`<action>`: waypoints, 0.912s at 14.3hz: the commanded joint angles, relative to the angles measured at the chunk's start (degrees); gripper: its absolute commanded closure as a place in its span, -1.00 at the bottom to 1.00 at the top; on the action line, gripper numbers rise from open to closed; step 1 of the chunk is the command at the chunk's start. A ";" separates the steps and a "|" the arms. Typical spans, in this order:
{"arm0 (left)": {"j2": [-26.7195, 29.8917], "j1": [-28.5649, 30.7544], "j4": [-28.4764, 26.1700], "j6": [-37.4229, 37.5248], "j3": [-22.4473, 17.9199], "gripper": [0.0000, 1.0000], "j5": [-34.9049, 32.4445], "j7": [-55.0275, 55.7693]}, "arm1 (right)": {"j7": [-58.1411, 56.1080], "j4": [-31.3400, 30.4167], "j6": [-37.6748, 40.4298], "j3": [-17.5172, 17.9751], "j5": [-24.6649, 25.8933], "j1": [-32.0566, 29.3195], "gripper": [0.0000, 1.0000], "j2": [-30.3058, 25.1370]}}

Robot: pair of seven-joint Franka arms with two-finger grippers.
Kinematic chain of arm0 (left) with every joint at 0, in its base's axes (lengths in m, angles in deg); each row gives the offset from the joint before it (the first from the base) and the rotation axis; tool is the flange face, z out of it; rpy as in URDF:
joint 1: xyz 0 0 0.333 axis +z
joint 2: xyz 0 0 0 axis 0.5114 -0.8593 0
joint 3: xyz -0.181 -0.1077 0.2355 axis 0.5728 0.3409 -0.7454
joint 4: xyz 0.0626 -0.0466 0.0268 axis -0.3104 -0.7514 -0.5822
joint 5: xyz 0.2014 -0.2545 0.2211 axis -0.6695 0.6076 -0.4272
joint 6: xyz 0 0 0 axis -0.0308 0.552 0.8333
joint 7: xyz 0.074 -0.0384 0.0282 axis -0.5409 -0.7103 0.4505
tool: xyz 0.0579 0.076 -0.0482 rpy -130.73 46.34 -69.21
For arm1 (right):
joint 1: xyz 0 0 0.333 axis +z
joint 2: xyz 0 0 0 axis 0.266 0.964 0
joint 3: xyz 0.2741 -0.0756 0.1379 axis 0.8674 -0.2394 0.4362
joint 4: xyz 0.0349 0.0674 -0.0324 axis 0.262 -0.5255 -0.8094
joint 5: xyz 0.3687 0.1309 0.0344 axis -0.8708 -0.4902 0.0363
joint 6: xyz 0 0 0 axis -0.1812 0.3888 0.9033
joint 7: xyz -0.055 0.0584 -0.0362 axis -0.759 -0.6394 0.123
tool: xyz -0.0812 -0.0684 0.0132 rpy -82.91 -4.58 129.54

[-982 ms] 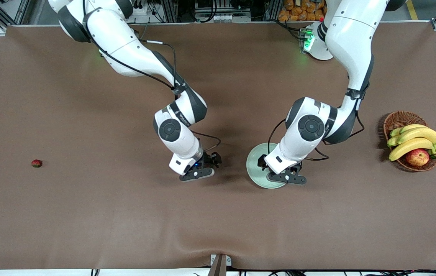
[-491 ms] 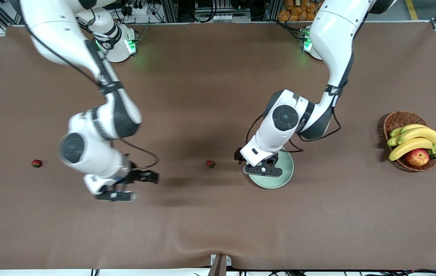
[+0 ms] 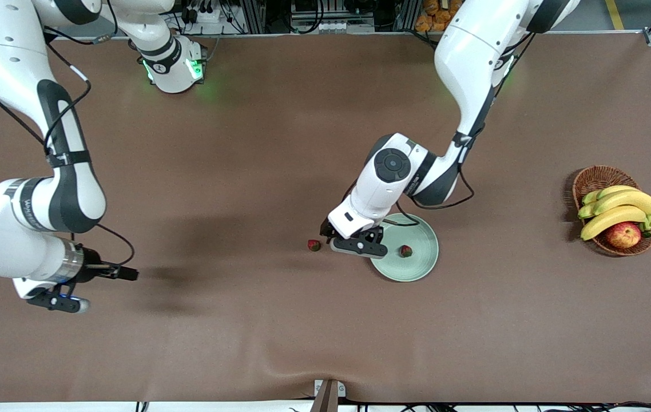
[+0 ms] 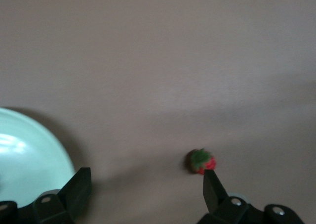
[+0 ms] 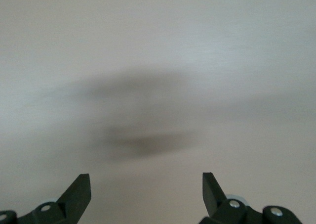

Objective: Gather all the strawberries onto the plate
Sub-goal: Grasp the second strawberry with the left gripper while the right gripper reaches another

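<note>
The left gripper will next grab the strawberry by its red body [image 3: 314, 245], to collect it from the table into the plate [image 3: 417, 266].
The pale mint-green plate [image 3: 417, 266] lies mid-table with one strawberry [image 3: 405, 250] on it. A second strawberry [image 3: 314, 245] lies on the table beside the plate, toward the right arm's end. My left gripper [image 3: 358, 246] is open and empty, low over the table between that berry and the plate's rim. In the left wrist view the berry [image 4: 201, 161] sits just in front of one fingertip [image 4: 211, 184] of the left gripper [image 4: 145, 187], with the plate's edge [image 4: 29, 155] off to one side. My right gripper [image 3: 54, 300] is open and empty near the right arm's end; in the right wrist view it [image 5: 145, 189] is over bare table. The third strawberry is hidden.
A brown wicker basket [image 3: 597, 177] with bananas [image 3: 617, 209] and a red-yellow apple [image 3: 623, 234] stands toward the left arm's end of the table. The brown table cloth [image 3: 245, 343] has a slight wrinkle near its front edge.
My right arm swung away toward its own end of the table, uncovering the berry beside the plate. My left gripper moved off the plate toward that berry, leaving a strawberry on the plate.
</note>
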 commanded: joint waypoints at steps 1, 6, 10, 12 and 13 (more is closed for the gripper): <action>-4.27 -2.28 1.73 -7.18 -0.75 -1.00 0.34 0.44 | -7.33 -2.93 -1.87 1.23 2.95 -6.43 -1.00 -0.93; -6.65 -3.60 2.61 -11.87 -0.84 -1.00 0.25 0.18 | -26.32 -11.35 -11.26 1.23 3.04 -16.46 -1.00 -1.28; -8.66 -5.09 3.31 -15.98 -1.10 -0.69 -0.01 -0.70 | -36.35 -22.34 -20.67 1.14 3.65 -20.42 -1.00 -4.09; -10.16 -5.18 3.92 -18.54 -1.10 -0.66 0.07 -1.75 | -40.40 -22.80 -23.92 1.14 4.70 -22.35 -1.00 -3.04; -10.77 -5.35 4.27 -19.16 -1.10 -0.66 0.07 -1.76 | -41.29 -22.80 -24.55 1.14 4.97 -22.88 -1.00 -2.69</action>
